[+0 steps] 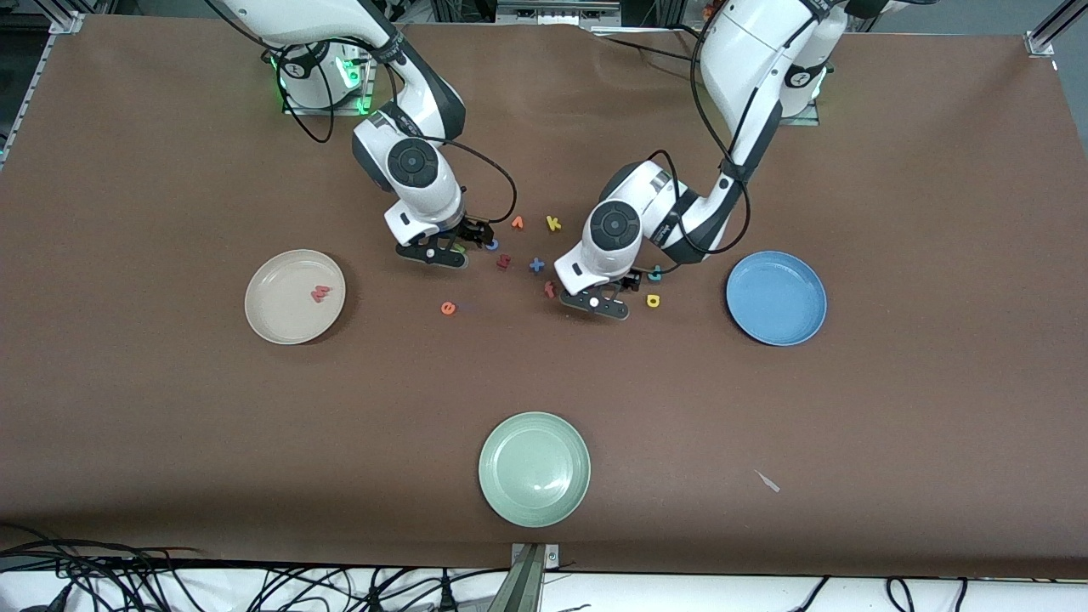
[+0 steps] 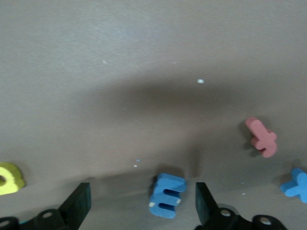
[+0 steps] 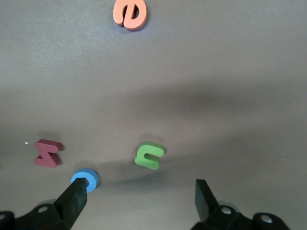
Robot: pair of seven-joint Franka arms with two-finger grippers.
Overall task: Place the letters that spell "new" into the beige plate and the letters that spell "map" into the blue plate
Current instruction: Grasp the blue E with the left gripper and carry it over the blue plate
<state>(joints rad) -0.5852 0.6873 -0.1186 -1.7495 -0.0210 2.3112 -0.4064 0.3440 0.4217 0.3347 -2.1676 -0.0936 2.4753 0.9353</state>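
Observation:
My fingers sit low on both sides of the blue m (image 2: 166,195) in the left wrist view and closing now would catch it, so it is time for my left gripper to close.
The beige plate (image 1: 272,319) holds the pink-red w (image 1: 320,293). The orange e (image 1: 448,308) (image 3: 130,13) lies on the table nearer the front camera than my right gripper. The green n (image 3: 149,155) lies just ahead of my right gripper (image 3: 140,203) (image 1: 455,246), which is open and low over the table. The blue m (image 2: 167,195) lies between the fingers of my open left gripper (image 2: 142,206) (image 1: 608,297), touching neither. The yellow a (image 1: 653,300) (image 2: 9,178) and teal p (image 1: 654,273) lie beside it toward the empty blue plate (image 1: 775,297).
A blue o (image 3: 85,179) sits at one right fingertip, and a dark red letter (image 3: 48,153) lies beside it. An orange v (image 1: 517,223), yellow k (image 1: 553,223), blue cross (image 1: 536,265) and a red letter (image 2: 261,136) lie between the arms. A pale green plate (image 1: 534,467) sits nearest the front camera.

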